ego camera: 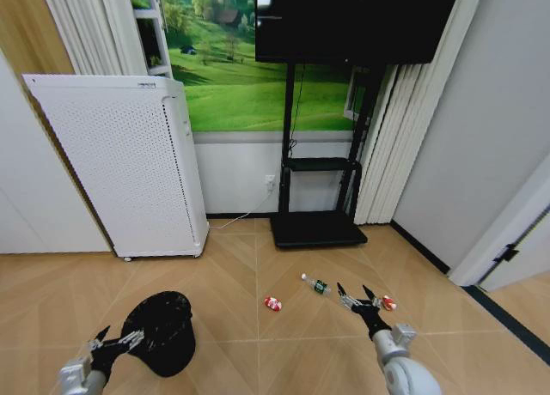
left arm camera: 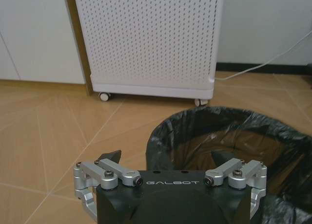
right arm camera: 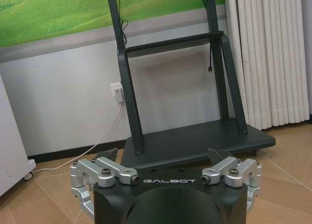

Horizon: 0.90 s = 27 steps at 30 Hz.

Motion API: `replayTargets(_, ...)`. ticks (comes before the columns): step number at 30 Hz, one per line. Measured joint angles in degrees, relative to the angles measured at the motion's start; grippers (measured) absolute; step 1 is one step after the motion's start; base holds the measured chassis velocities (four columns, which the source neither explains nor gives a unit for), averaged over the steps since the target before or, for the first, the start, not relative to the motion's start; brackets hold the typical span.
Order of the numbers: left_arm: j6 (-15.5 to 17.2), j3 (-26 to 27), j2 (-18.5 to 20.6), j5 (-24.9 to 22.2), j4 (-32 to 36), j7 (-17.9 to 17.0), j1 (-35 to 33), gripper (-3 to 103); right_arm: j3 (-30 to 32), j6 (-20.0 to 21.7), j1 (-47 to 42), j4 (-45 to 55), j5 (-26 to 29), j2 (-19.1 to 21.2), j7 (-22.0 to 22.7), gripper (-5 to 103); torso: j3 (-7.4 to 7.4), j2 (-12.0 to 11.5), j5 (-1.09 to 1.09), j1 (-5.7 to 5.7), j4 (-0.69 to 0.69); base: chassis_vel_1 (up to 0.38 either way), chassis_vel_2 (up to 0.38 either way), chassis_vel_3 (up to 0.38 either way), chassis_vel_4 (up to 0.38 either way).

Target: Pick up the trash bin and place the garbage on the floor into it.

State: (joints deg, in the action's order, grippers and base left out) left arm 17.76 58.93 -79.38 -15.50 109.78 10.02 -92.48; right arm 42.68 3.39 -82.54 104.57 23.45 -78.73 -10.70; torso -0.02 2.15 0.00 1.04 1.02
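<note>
My left gripper will next grab its thin bag-lined rim (ego camera: 126,324) to pick up the trash bin. The trash bin's round body (ego camera: 170,350) is far wider than the open fingers.
The trash bin (ego camera: 165,328) is a small black round basket lined with a black bag, standing on the parquet floor (ego camera: 249,266) at my lower left. My left gripper (ego camera: 119,337) is open right at the bin's near left rim. In the left wrist view the bin (left arm camera: 243,136) lies just beyond the open gripper (left arm camera: 166,158). The garbage lies ahead: a red-and-white can (ego camera: 272,304), a small clear bottle (ego camera: 317,285) and another red can (ego camera: 388,303). My right gripper (ego camera: 354,291) hangs open between the bottle and that second can, holding nothing. It is also open (right arm camera: 162,155) in the right wrist view.
A tall white perforated appliance (ego camera: 129,172) on castors stands behind the bin, also in the left wrist view (left arm camera: 151,39). A black TV stand (ego camera: 316,227) with a flat base is against the back wall. A wall and a dark floor strip (ego camera: 507,322) bound the right side.
</note>
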Motion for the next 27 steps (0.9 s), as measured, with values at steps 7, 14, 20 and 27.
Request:
replayTargets(7,10.71,0.47,1.73,-1.04,-3.78,-1.79,1.99,100,-0.32,0.10,0.20,-0.65,0.06,0.03,0.31,100,0.00,0.12,0.00,0.02,0.00,0.000,0.000,0.000,0.000)
replayTargets(14,13.96,-0.90,2.24,-1.53,-5.08,-2.82,5.47,100,-0.01,-0.19,0.20,-1.08,0.61,0.42,0.32,100,0.00,0.17,0.00,0.04,0.00,0.000,0.000,0.000,0.000)
replayTargets(20,16.90,-1.88,2.89,-3.63,-4.80,-4.16,7.33,100,0.34,-0.66,-0.03,-1.35,0.90,0.44,0.32,100,0.00,0.20,0.01,0.04,0.00,0.000,0.000,0.000,0.000)
replayTargets(27,18.03,-1.77,3.54,-4.38,-5.83,-4.53,7.79,100,0.65,-0.87,0.22,-2.00,1.28,0.67,0.32,100,0.00,0.23,0.01,0.05,0.00,0.000,0.000,0.000,0.000)
